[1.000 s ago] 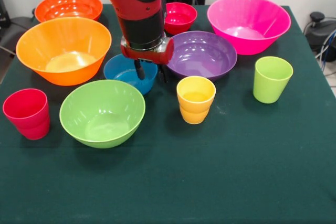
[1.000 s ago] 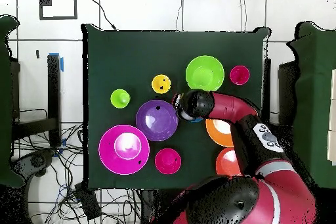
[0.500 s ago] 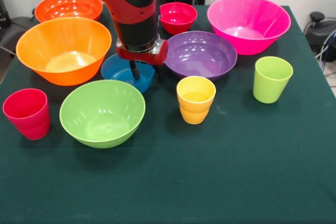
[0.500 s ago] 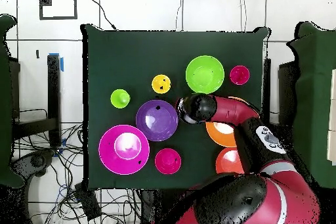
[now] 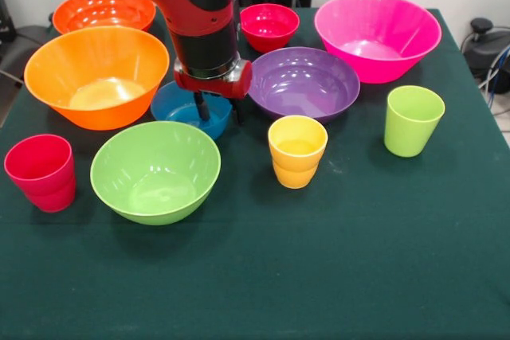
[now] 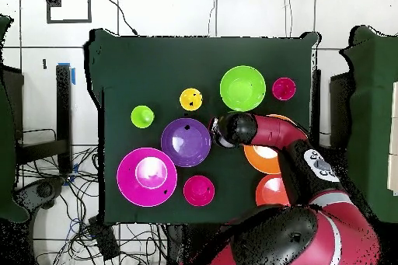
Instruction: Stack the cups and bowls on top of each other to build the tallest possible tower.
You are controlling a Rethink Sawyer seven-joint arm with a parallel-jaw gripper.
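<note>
The small blue bowl should go inside the purple bowl (image 5: 307,81) to start the tower. My gripper will grab the small blue bowl by its rim (image 5: 215,103) next.
My gripper (image 5: 221,113) is open and straddles the right rim of the small blue bowl (image 5: 177,107), one finger (image 5: 205,109) inside it and the other outside. To its right sits the purple bowl (image 5: 307,81), and behind that are the small red bowl (image 5: 269,25) and the large pink bowl (image 5: 378,33). The light orange bowl (image 5: 96,73) and the red-orange bowl (image 5: 103,12) are at the left, the lime green bowl (image 5: 155,169) in front. The red cup (image 5: 41,171), yellow cup (image 5: 296,150) and green cup (image 5: 413,119) stand singly. No tower stands. In the overhead view the arm (image 6: 256,130) hides the blue bowl.
The dark green cloth (image 5: 319,276) runs to the table's edges on all sides. Cables and equipment (image 5: 486,45) lie off the table's right side.
The gripper has shifted a little to the left in the front view, toward the blue bowl's middle. The blue bowl has slid a little to the left; the other bowls and the cups have not moved.
</note>
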